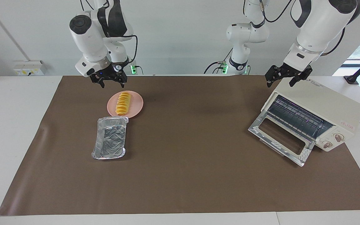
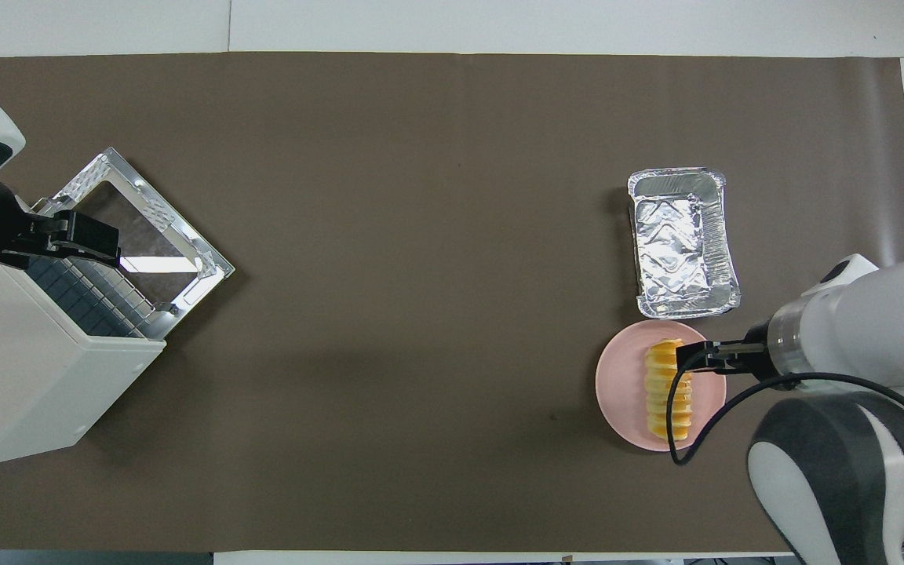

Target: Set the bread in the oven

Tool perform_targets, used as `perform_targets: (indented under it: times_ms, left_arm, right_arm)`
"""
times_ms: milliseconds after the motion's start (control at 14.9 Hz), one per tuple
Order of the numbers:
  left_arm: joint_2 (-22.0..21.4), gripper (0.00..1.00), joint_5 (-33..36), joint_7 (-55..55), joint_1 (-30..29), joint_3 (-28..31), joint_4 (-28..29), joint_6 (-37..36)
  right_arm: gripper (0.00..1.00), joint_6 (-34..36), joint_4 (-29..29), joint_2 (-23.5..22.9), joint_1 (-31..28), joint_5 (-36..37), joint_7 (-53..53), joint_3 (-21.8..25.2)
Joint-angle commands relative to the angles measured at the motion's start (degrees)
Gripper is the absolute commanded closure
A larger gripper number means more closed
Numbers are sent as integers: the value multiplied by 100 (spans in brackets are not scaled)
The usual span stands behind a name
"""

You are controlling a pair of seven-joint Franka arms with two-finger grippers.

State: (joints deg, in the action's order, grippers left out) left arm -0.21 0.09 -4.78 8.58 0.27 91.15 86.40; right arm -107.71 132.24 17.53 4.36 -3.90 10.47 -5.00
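Note:
My right gripper should grip the ridged loaf by its long sides next. Then the loaf can go into the foil tray.
The bread [image 1: 123, 103], a ridged yellow-orange loaf, lies on a round pink plate [image 1: 137, 105] toward the right arm's end of the table. My right gripper [image 1: 112, 83] hangs open above the plate and touches nothing. From overhead it [image 2: 687, 358] covers part of the bread [image 2: 660, 412]. The cream-white oven [image 1: 327, 104] stands at the left arm's end with its glass door [image 1: 280, 137] folded down and the wire rack showing. My left gripper [image 1: 280, 83] waits open in the air over the oven's top edge, empty.
A crinkled silver foil tray [image 1: 110, 138] lies right beside the plate, farther from the robots. A brown mat [image 1: 192, 162] covers the table. The oven door [image 2: 138, 227] juts out over the mat. The right arm's cable [image 2: 683, 439] loops over the plate [image 2: 617, 384].

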Motion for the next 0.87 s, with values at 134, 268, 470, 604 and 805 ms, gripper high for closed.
perform_targets:
  times_ms: [134, 268, 470, 604, 805]
  left_arm:
    - [-58, 0, -96, 38, -58, -18, 8, 26]
    - [-58, 0, -96, 38, -58, -18, 8, 26]
    - [-58, 0, -96, 38, -58, -18, 8, 26]
    - [-58, 0, -96, 38, -58, -18, 8, 26]
    - [-58, 0, -96, 38, -58, -18, 8, 26]
  right_arm:
    - [0, -1136, 1320, 277, 65, -102, 384, 17]
    - [0, -1636, 1628, 146, 56, -198, 560, 17]
    - [1, -2086, 1753, -188, 48, -480, 735, 17]
    - [1, -2463, 1831, -399, 48, -516, 1095, 17]
    - [7, -2851, 1981, -566, 56, -516, 1247, 17]
